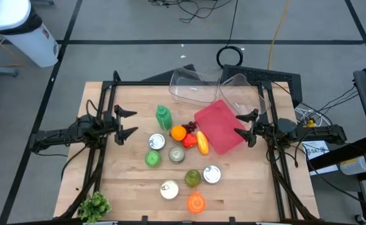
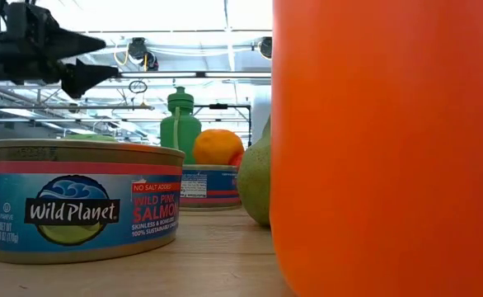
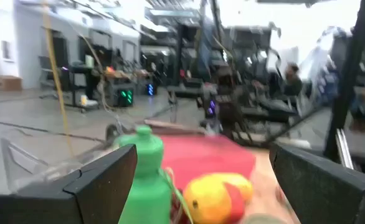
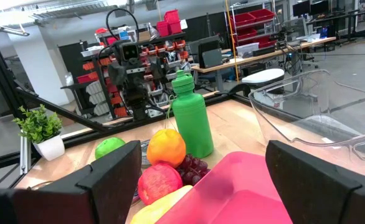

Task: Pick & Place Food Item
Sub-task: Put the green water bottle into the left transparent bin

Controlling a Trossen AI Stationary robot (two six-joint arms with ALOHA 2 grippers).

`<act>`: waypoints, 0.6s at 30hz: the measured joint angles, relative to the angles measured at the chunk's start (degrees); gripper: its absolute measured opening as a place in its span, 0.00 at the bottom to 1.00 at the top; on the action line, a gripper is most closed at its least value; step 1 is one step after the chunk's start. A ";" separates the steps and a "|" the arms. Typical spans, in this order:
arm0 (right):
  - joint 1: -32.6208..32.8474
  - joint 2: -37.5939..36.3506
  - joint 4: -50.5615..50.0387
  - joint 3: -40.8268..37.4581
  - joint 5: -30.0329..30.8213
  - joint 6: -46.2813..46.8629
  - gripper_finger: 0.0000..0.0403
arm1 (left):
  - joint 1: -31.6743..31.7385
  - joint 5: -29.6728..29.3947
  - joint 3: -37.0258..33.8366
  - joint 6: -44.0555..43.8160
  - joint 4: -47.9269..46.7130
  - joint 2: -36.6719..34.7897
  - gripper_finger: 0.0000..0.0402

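Note:
Next, my left gripper takes hold of the green bottle's body below the cap (image 1: 164,120). Then I put the bottle in a clear container (image 1: 194,87).
Food lies in the middle of the table: an orange (image 1: 178,132), purple grapes (image 1: 191,126), a red apple (image 1: 188,140), a yellow fruit (image 1: 202,142), a green apple (image 1: 152,159) and a pear (image 1: 192,178). A green bottle (image 1: 163,117) stands upright behind them. A pink plate (image 1: 219,126) lies to their right. My left gripper (image 1: 128,123) hovers open at the table's left, fingers pointing toward the bottle (image 3: 146,174). My right gripper (image 1: 242,125) hovers open at the plate's right edge (image 4: 245,193), facing the orange (image 4: 166,147) and the apple (image 4: 157,182).
Several tins (image 1: 156,142) (image 1: 212,174) (image 1: 169,189) and an orange cup (image 1: 196,202) stand among the food and toward the near edge. Two clear containers (image 1: 192,84) (image 1: 242,94) sit at the far edge. A small plant (image 1: 94,206) stands at the near left corner.

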 joint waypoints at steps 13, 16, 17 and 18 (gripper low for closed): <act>-0.02 0.02 0.00 0.02 0.00 0.01 0.81 | 1.75 -17.52 0.00 -9.49 5.67 9.04 0.94; 0.00 0.00 0.00 0.01 0.00 0.01 0.81 | 2.36 -15.73 0.02 -9.27 10.51 15.68 0.94; -0.01 0.02 0.00 0.01 0.00 0.01 0.81 | 2.43 -15.13 0.00 -8.47 12.30 18.06 0.94; 0.00 0.02 0.00 0.00 0.00 0.00 0.81 | 2.49 -14.58 0.00 -7.61 14.51 20.65 0.94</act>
